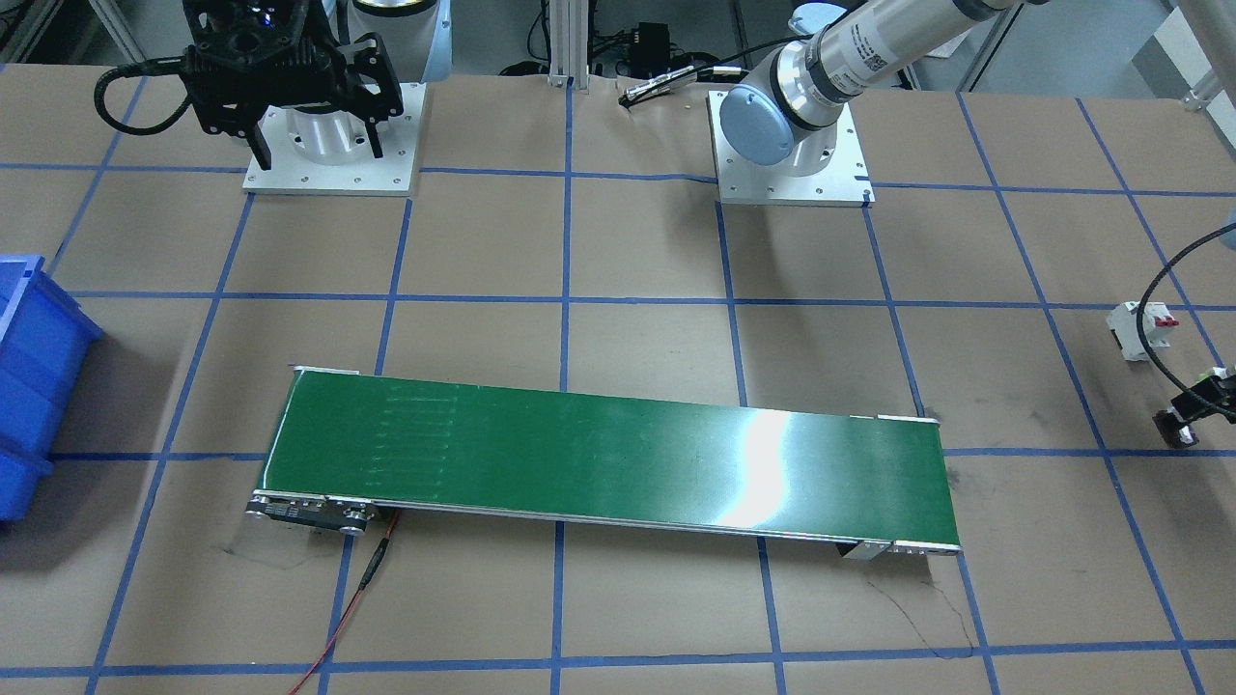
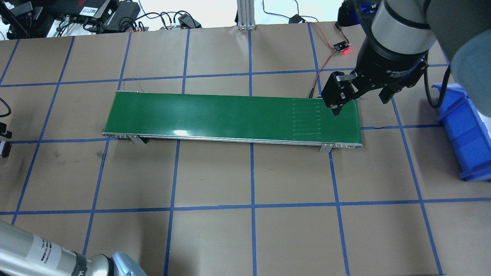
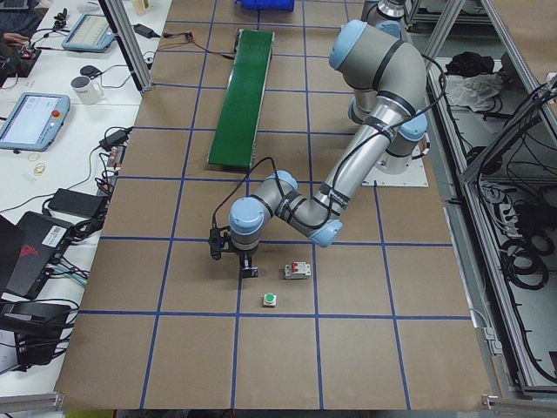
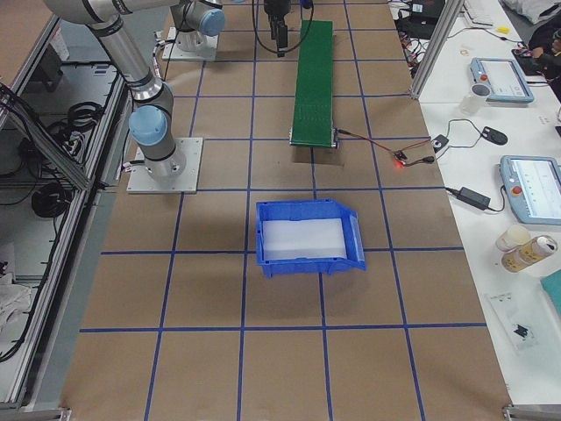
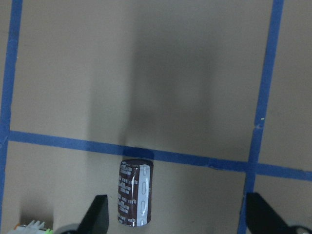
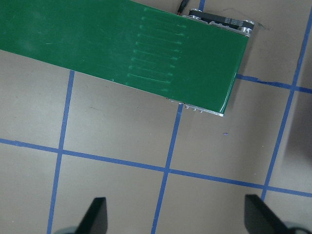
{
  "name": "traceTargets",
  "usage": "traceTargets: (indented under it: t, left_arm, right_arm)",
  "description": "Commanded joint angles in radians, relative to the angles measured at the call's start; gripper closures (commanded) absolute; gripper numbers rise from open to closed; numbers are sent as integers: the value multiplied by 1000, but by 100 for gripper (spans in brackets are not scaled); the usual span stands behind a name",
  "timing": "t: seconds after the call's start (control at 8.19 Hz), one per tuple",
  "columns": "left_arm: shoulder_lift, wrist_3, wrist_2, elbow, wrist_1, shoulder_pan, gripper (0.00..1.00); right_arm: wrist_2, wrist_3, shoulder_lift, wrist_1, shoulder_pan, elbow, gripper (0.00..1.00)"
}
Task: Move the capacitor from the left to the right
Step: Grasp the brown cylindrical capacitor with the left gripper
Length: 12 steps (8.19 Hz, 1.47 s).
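The capacitor needs to move across by the green conveyor belt, so my left gripper should grab it by its printed round sides next.
The capacitor, a dark-brown cylinder with a pale stripe, lies on its side on the brown paper just below a blue tape line. My left gripper is open and low over it. The capacitor lies between the fingers, nearer the finger on that view's left, and nothing touches it. In the front-facing view this gripper is at the far right edge. My right gripper is open and empty, hanging beside the conveyor on the robot bases' side; its wrist view shows both fingertips over bare paper.
A green conveyor belt lies across the table's middle. A blue bin stands beyond its end on my right. A white breaker with a red switch and a small green-and-white part lie near the left gripper.
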Motion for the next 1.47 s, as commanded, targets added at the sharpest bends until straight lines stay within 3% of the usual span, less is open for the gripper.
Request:
traceTargets:
  t: [0.0,0.73,0.85,0.98,1.34]
  left_arm:
    - [-38,38,-1,1,39,5,0]
    - [-69,163,57,1,41,7,0]
    - [-69,164,61,-1,38,10,24]
    - [-73,161,118,-1,31,10,39]
    - [-76,158,130,1,31,8,39]
  right_arm:
    - [-2,-2,0,-1,0,0,0]
    - [0,0,3,-7,-1,0,0]
    - [0,0,3,-8,-1,0,0]
    - [0,-2,3,-8,-1,-2,0]
    - [0,0,2,-10,-1,0,0]
